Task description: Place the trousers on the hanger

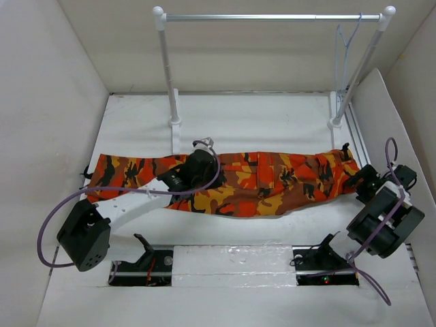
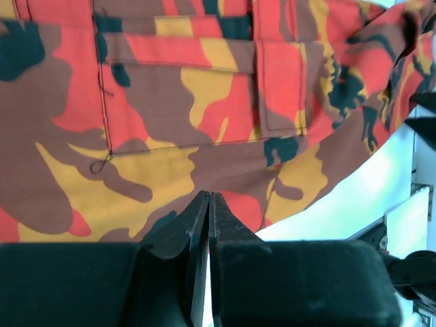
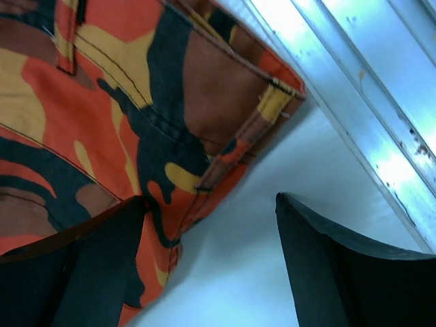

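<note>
Next, my right gripper grips the trousers' waist-end edge (image 1: 353,178), to fold the trousers (image 1: 266,180) over the legs for the hanger.
The camouflage trousers (image 1: 266,180) lie flat across the middle of the table, legs to the left and waist to the right. They fill the left wrist view (image 2: 170,102); their waist corner shows in the right wrist view (image 3: 136,116). My left gripper (image 1: 204,174) (image 2: 208,194) is shut and empty, well above the cloth near its middle. My right gripper (image 1: 359,178) (image 3: 210,197) is open at the waist end, one finger over the cloth edge, the other over bare table. The pale wire hanger (image 1: 346,48) hangs at the right end of the rail.
A white-posted rail with a silver crossbar (image 1: 272,17) stands at the back, its feet (image 1: 175,122) on the table behind the trousers. White walls close in the left, right and back. A metal track (image 3: 354,88) runs along the right edge.
</note>
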Available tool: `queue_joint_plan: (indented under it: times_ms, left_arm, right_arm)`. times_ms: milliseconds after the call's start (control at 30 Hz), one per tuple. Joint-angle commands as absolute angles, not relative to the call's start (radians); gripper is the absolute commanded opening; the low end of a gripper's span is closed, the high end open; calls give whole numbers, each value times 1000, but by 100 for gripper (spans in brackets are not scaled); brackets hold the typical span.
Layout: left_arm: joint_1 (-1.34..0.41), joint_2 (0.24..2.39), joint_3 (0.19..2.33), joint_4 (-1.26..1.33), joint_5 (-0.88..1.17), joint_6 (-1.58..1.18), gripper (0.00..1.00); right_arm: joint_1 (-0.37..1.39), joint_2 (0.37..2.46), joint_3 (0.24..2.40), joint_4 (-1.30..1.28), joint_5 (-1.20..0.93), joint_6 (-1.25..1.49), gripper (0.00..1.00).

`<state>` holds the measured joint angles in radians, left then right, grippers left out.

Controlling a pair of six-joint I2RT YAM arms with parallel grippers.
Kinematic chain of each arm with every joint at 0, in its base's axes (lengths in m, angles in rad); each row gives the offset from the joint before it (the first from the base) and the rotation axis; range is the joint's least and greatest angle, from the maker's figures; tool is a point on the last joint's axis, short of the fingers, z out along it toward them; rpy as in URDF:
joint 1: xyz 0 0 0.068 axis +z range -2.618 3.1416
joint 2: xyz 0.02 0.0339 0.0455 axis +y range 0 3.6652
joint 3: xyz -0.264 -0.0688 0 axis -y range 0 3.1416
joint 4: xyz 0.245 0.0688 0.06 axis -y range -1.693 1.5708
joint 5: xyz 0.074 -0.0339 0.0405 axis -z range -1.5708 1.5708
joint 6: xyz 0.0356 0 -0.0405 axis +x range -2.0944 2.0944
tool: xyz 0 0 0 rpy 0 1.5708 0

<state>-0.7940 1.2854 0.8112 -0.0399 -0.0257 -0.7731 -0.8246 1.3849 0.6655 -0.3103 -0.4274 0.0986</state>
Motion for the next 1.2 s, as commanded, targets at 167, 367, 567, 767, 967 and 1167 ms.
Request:
queue_joint_plan:
  times_ms: [167, 367, 567, 767, 967, 1167]
  left_arm:
    - [-818, 1292, 689, 9, -15, -838, 0]
    - [-827, 1286, 684, -57, -74, -844, 0]
    - [-827, 1266, 657, -41, -58, -853, 0]
    - [-848, 1311, 686, -63, -57, -789, 0]
    - [-929, 1380, 687, 20, -41, -802, 0]
    - [-1048, 1529, 776, 100, -29, -851, 0]
  right_arm:
    - [-827, 1469, 664, -104, -471, 204, 79]
    - [-827, 1511, 618, -9, -492, 262, 29]
    - [-775, 1229, 626, -44, -667, 298, 0]
    - [-494, 773, 866, -386, -436, 298, 0]
    - [-286, 646, 1031, -502, -304, 324, 0]
    - [-166, 701, 1233, -563, -250, 288, 0]
